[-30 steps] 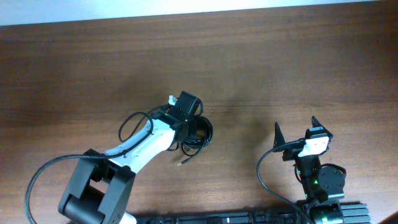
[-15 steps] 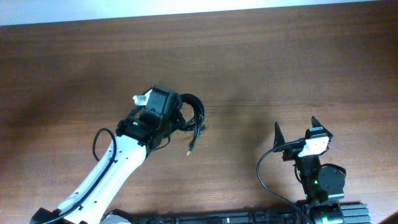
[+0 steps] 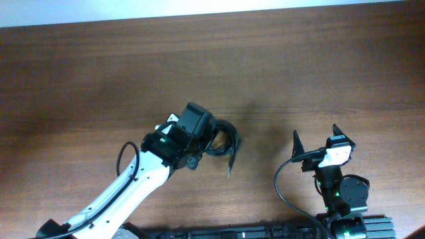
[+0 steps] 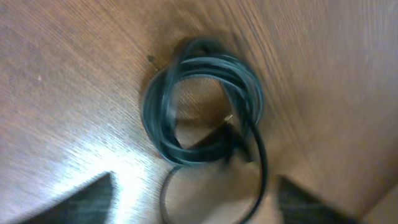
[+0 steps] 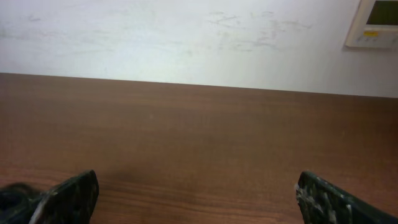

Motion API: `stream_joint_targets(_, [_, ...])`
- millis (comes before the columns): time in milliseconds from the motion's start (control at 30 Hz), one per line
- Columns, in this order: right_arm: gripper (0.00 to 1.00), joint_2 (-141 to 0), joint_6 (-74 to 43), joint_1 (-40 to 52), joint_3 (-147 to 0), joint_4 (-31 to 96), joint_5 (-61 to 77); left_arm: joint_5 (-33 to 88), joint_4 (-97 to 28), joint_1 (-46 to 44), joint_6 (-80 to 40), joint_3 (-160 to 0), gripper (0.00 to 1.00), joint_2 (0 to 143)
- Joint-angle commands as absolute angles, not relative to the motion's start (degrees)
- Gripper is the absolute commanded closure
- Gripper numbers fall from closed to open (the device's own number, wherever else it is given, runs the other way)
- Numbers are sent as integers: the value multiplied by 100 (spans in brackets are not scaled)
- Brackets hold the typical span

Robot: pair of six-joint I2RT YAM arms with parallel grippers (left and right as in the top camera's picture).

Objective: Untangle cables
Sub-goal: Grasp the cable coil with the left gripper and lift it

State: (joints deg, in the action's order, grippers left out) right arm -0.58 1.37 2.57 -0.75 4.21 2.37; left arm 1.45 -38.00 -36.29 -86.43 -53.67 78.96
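Note:
The robot should next use its left gripper to grab the black coil by the ring's side nearest that gripper. The plug end then stays free to untangle the cables.
The cables (image 4: 202, 106) lie on the wooden table as one small black coil, with a small plug end inside the ring and a loose tail curving down out of it. In the overhead view the cables (image 3: 226, 138) sit just right of my left gripper (image 3: 204, 136). In the left wrist view my left gripper (image 4: 199, 208) is open above the coil; only the thin tail runs between its wide-apart fingers (image 4: 93, 199), untouched. My right gripper (image 3: 315, 143) stands open well to the right, apart from the coil. In its own wrist view the right gripper (image 5: 202, 199) has bare table between its fingertips.
The brown table's far edge (image 3: 199, 18) meets a white wall (image 5: 186, 31) carrying a small panel (image 5: 376, 22). The left arm's white link (image 3: 126, 189) stretches from the bottom left. The right arm's base (image 3: 345, 196) stands at the near edge.
My left gripper was shut on the coil and swung it left and up. It has come back right and opened, and the coil now lies on the table. The right arm has not moved.

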Motion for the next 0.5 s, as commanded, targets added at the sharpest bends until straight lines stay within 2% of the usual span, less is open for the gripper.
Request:
stream_joint_targets(0, [0,-21,128,298,-32,429,187,-106,-4088,-3660,-7043,-5367,1,7802])
stream_joint_targets(67, [0,-21,128,298,-32,429,189,-513,-3450,-3607,-3164,-5369,1,7802])
stream_joint_targets(100, [0,-21,128,298,-32,429,189,-585,-3046,-3594,-132,-5367,6,7804])
stream_joint_targets(133, [0,-21,128,298,-32,429,189,-585,-2969,-3594,1234,-5367,16,7811])
stream_joint_targets(167, [0,-21,128,298,-32,429,189,-582,-2766,-3594,2005,-5360,21,7902])
stream_joint_targets(300, [0,-21,128,298,-32,429,189,-521,-2418,-3594,3439,-5360,36,8991])
stream_joint_targets(333, [0,-21,128,298,-32,429,187,-521,-2279,-3594,3439,-5360,38,9220])
stream_joint_targets(400, [0,-21,128,298,-32,429,189,-403,-1839,-3594,3435,-5363,50,9802])
stream_joint_targets(467, [0,-21,128,298,-32,429,189,235,-1649,-3594,3433,-5360,49,10197])
